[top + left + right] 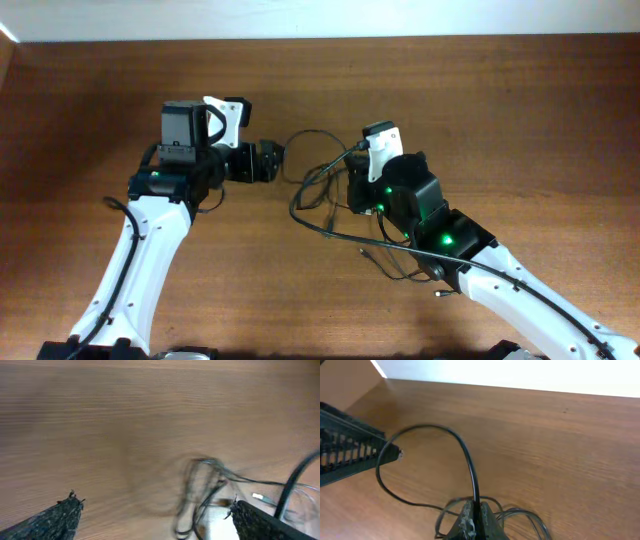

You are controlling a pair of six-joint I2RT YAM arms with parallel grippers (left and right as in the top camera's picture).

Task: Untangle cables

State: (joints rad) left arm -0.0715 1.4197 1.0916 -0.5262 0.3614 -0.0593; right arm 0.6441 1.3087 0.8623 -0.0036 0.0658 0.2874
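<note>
My left gripper will next grab the arched black cable by its curled part outside the tangled loops, to pull it free and untangle it.
The cables (318,190) are thin black cords lying in tangled loops on the wooden table between the two arms. My right gripper (475,512) is shut on one black cable (465,455), which arches up out of the jaws and curls left. More loops (520,515) lie under and beside those jaws. My left gripper (155,510) is open and empty, its fingers far apart, with blurred cable loops (200,490) showing between them, nearer the right finger. In the overhead view the left gripper (268,160) sits just left of the tangle and the right gripper (352,190) over its right part.
A loose cable end with small plugs (438,294) trails near the right arm's forearm. A light connector (258,495) lies by the left gripper's right finger. The left arm's black body (345,450) shows at the left in the right wrist view. The table's far edge meets a white wall (520,372).
</note>
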